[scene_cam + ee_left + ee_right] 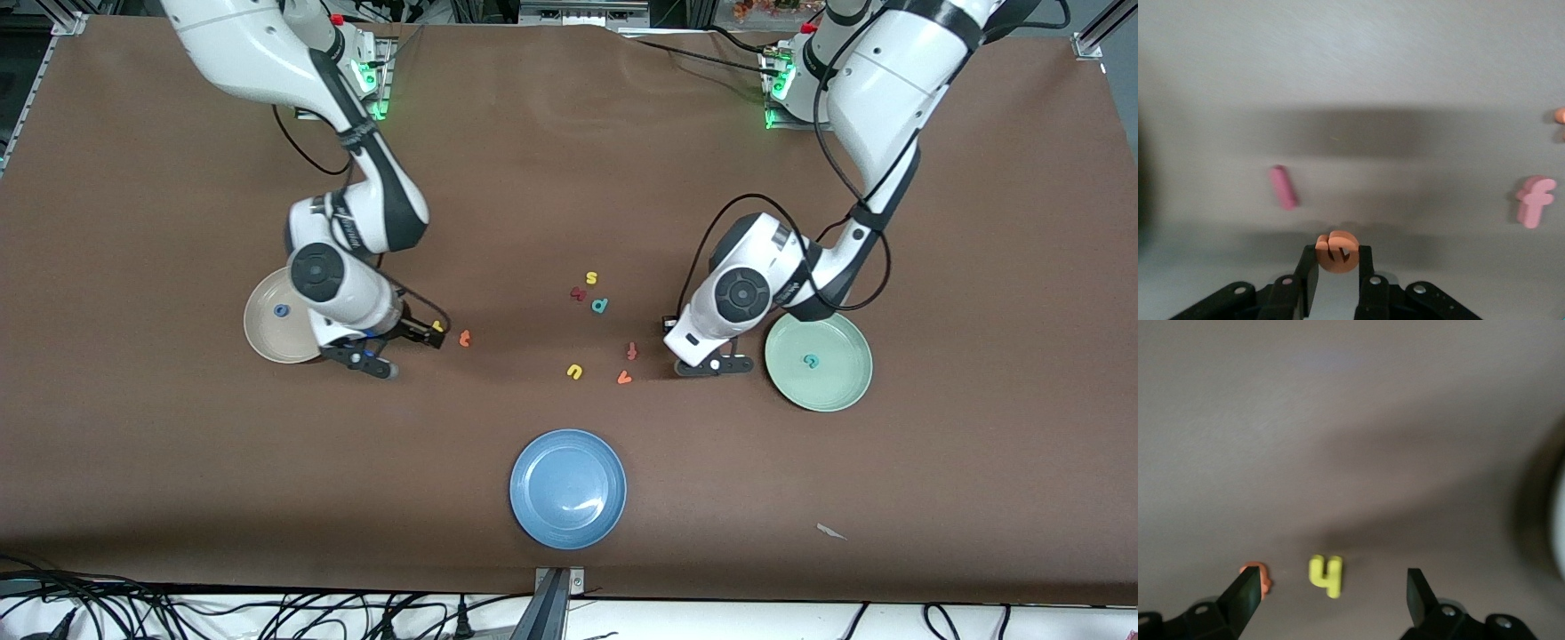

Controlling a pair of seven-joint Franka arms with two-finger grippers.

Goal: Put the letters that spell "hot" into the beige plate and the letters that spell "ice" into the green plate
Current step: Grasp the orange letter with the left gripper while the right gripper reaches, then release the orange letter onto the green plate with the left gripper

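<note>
I should grab the yellow h by its stem and curved leg [437, 325] with my right gripper next, to help spell "hot" in the beige plate [267, 342].
My left gripper [1338, 257] is shut on the orange e [1337, 252], low over the table beside the green plate [845, 391]; in the front view the left gripper [698, 356] hides the e. The teal c [810, 360] lies in that plate. The dark red i [1283, 187] lies flat close to the e. My right gripper [1331, 581] stands open over the yellow h [1325, 575], beside the beige plate [267, 342], which holds the blue o [281, 310]. The orange t [464, 338] lies next to the h [436, 326].
The blue plate [567, 487] sits nearest the front camera, mid-table. Between the arms lie a yellow s [591, 278], a dark red letter [578, 293], a teal d [600, 305], a yellow u [574, 372], an orange-red f [632, 350] and an orange v [624, 378].
</note>
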